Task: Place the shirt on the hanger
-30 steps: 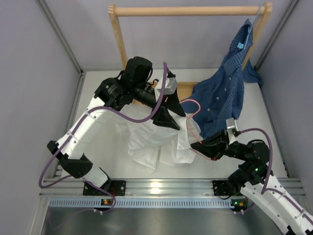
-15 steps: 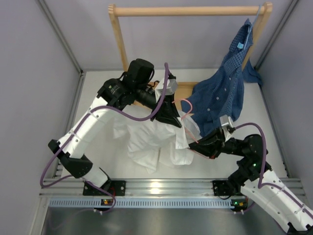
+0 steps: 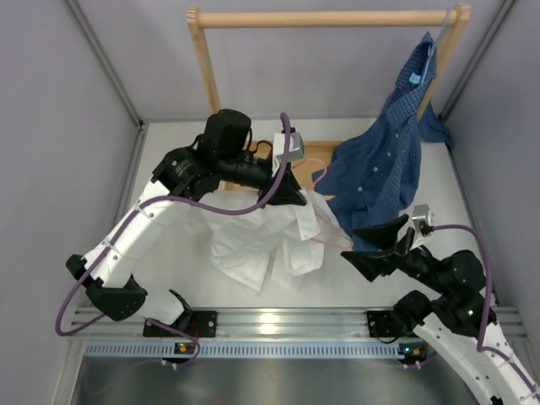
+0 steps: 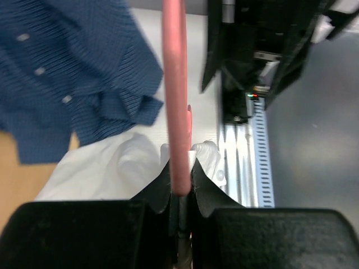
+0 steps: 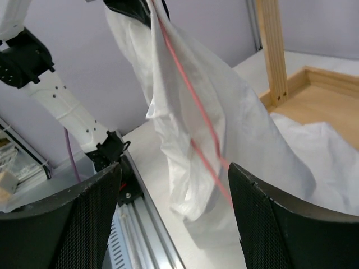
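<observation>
Next, my right gripper grabs the white shirt (image 3: 261,240) by its edge beside the pink hanger's loose end, to draw the shirt over the hanger.
My left gripper (image 3: 297,197) hangs above the table's middle, shut on the pink hanger (image 3: 324,175). In the left wrist view the hanger's pink rod (image 4: 175,84) runs straight up out of the clamped fingertips (image 4: 162,182). The white shirt (image 3: 261,240) droops from that grip down to the table, and the hanger's wire (image 5: 196,101) crosses its folds (image 5: 235,129). My right gripper (image 3: 366,245) stands open just right of the shirt's lower edge. Its two mesh fingers (image 5: 84,224) are wide apart with nothing between them, and the shirt hangs a little beyond.
A dark blue checked shirt (image 3: 388,160) hangs from the right end of the wooden rack (image 3: 325,18) and trails down close behind my right gripper. The rack's wooden base (image 3: 317,155) lies behind the white shirt. A metal rail (image 3: 270,321) runs along the near edge.
My left gripper has shut on the hanger. The right gripper has let go of the hanger's lower part, opened wide and drawn back to the right.
</observation>
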You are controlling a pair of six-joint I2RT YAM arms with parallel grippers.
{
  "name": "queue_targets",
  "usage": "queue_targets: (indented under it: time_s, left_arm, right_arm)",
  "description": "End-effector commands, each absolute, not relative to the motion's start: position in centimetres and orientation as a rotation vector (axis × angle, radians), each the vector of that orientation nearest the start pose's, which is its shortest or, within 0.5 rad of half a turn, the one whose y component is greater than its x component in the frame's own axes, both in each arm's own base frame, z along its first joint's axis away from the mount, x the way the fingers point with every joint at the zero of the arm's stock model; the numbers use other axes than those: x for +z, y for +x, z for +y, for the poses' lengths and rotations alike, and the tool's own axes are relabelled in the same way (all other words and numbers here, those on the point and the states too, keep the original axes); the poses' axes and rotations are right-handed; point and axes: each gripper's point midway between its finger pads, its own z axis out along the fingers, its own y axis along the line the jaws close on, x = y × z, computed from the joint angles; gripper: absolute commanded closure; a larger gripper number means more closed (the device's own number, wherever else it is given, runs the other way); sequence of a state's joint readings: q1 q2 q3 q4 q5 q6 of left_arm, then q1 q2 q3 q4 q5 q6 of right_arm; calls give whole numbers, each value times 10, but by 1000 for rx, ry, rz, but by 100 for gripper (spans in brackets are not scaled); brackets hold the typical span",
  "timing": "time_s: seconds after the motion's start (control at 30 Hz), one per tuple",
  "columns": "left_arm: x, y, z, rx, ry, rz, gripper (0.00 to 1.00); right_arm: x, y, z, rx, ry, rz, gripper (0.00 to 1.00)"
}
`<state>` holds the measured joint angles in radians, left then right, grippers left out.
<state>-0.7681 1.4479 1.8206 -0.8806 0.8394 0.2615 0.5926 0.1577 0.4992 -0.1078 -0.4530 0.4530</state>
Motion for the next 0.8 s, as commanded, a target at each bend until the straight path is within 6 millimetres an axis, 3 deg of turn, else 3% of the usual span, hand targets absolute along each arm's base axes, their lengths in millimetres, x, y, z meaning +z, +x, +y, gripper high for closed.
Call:
queue_targets:
  time_s: [0.0,0.07,0.2,0.23,0.3,0.33,0.37,0.53,0.67,0.77]
  left_arm:
    - [423,206,-311,-922,1118,1547,100]
    - [421,205,-310,-937,1081,1535,100]
    - [437,191,-302,-994,1014,1470,100]
    - [442,194,-302,-998,971,1464,100]
    - [442,192,-301,-1021,939,1469,100]
    - [444,189,-299,-1029,932,1461,100]
    - [448,189,-299,-1035,918,1448,100]
    - [449,186,-299,-1072,889,1452,100]
    - [449,187,-300,-1079,875,1448,100]
    - [451,185,-300,-1093,869,1441,100]
  right_arm:
    - [265,115,171,1160,-308,1604,26]
    - [265,105,176,1237,-308,1595,26]
    - [255,108,194,1336,-342,1594,30]
    - [263,110,197,1350,-354,1548,31]
    - [254,122,203,1337,-338,1581,32]
    - [263,126,205,1340,-343,1532,34]
    - [256,132,209,1342,-336,1554,35]
    - [260,147,219,1365,-325,1505,40]
    - [256,156,231,1406,-330,1497,54]
    - [256,167,231,1366,-315,1480,73]
